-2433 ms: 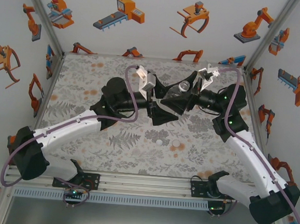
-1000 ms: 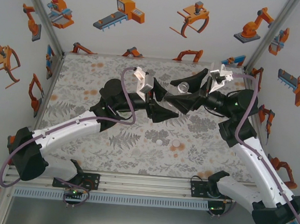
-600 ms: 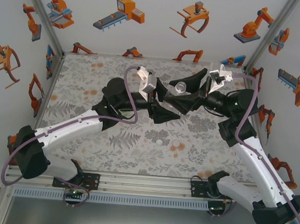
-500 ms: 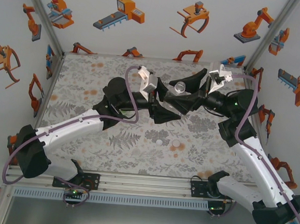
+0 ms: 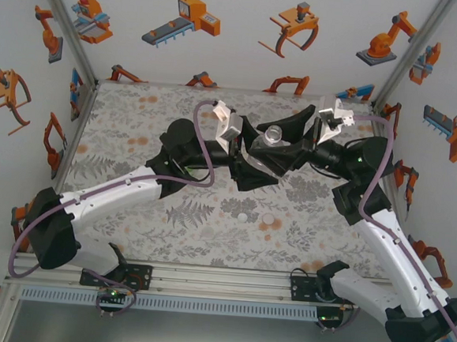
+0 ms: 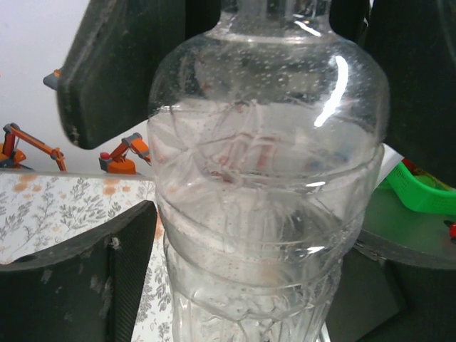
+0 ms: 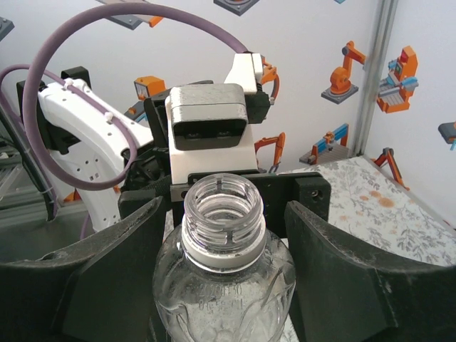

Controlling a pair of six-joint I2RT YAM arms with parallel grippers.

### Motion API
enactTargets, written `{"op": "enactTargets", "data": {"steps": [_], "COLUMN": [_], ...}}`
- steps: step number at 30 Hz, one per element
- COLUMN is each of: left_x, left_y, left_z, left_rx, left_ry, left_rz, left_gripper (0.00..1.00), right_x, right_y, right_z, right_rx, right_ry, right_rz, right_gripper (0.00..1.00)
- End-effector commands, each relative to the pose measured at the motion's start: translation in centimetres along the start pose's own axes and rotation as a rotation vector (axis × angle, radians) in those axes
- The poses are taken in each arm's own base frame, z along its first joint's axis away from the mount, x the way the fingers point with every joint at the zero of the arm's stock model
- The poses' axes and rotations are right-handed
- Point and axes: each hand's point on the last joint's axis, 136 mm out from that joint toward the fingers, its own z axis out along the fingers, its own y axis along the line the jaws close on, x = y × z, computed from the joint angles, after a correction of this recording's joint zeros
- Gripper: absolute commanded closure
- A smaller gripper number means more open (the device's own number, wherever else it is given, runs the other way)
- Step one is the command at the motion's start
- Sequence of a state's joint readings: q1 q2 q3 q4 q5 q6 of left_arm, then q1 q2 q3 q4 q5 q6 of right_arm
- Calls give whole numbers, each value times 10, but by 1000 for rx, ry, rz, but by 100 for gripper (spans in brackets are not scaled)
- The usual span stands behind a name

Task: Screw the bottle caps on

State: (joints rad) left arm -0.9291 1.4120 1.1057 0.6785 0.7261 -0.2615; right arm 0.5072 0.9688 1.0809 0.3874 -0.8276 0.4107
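The left gripper grabs the clear bottle by its lower body next, which leaves the bottle's threaded opening (image 7: 224, 201) free to screw on the cap.
A clear, uncapped bottle (image 5: 271, 138) is held in the air over the middle of the table, its open threaded mouth (image 7: 224, 201) facing up. My right gripper (image 5: 285, 140) (image 7: 224, 246) is shut on the bottle's body, with one dark finger on each side. My left gripper (image 5: 252, 151) (image 6: 262, 285) comes in from the left, and its fingers (image 6: 121, 263) bracket the bottle's lower body (image 6: 263, 178). A thin gap shows at the left finger. Two white caps (image 5: 243, 217) (image 5: 269, 219) lie side by side on the mat nearer to me. The other bottles are out of view.
The floral mat (image 5: 137, 124) is bounded by white walls with robot stickers and by metal corner posts (image 5: 66, 23). Both forearms cross the middle of the table. The left arm's purple cable (image 5: 202, 149) loops near the grippers.
The right arm moved a little right, away from the left gripper, while the bottle's mouth shifted slightly left. The left gripper then followed and now has its fingers around the bottle's body.
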Motion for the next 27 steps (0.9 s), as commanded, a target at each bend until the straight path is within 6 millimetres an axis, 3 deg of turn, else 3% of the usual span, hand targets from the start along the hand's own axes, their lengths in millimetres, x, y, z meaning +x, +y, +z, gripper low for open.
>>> {"op": "enactTargets", "data": {"steps": [1,6,13,17,27], "left_x": [-16,-19,-16,-14,-18], "left_y": [-5,-8,-7,-7,-11], "left_z": [1,1,4,6,5], "left_rx": [18,39,38,38,42], "left_ry": [-70,-96,-96,-85,-90], "left_rz": [22,19,13,9,21], "left_gripper": [28,19,17,20,40], "right_x": [-28,-32,-38,-39,-30], "right_y": [17,12,10,12,11], "right_z": [-3,-6,-7,-7,-7], "right_rx": [-26,23,45,30,41], "right_ry": [-69,-102,-143,-155,-124], "right_rz": [-70,-77,-77,-69,-59], "right_gripper": [72,74,76,76,76]}}
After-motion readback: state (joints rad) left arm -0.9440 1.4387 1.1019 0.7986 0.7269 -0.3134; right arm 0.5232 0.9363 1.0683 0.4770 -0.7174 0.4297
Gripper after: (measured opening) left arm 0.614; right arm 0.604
